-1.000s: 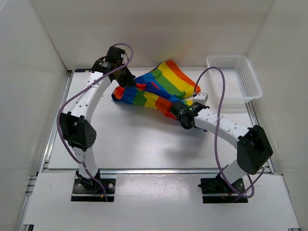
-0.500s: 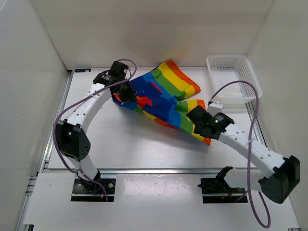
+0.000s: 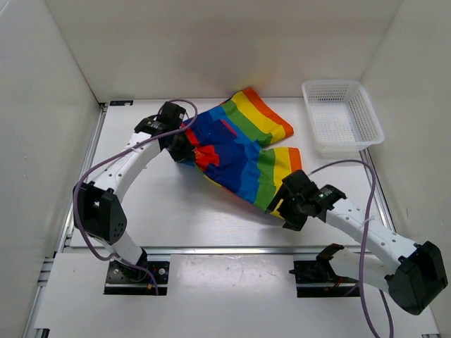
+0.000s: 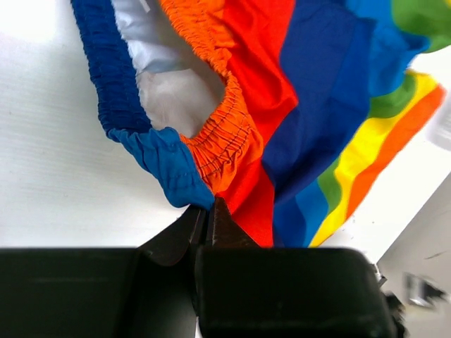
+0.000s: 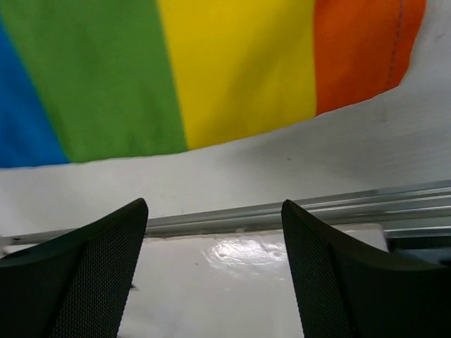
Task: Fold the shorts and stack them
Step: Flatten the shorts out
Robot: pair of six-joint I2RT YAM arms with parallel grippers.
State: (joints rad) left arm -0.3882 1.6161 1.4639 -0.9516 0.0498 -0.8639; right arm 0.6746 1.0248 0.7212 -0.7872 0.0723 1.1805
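The right gripper next needs to grab the front leg by its orange hem corner (image 4: 353, 209), which is opposite the held waistband (image 4: 211, 151). That will spread the shorts.
The rainbow-striped shorts (image 3: 243, 144) lie spread across the middle back of the table, one leg toward the back, the other toward the front right. My left gripper (image 3: 184, 144) is shut on the shorts' waistband (image 4: 211, 151) at the left end; the elastic band gapes open above the fingertips (image 4: 218, 218). My right gripper (image 3: 280, 208) is open and empty, just off the hem of the front leg (image 5: 239, 70). In the right wrist view the green, yellow and orange stripes lie flat beyond the spread fingers (image 5: 106, 239).
A white plastic mesh basket (image 3: 343, 116) stands at the back right, close to the shorts' back leg. White walls enclose the table on three sides. A metal rail (image 5: 282, 211) runs along the table's front edge under my right gripper.
My right gripper has moved toward the front and opened wider. My left gripper has drawn the waistband slightly forward. The shorts now lie spread out.
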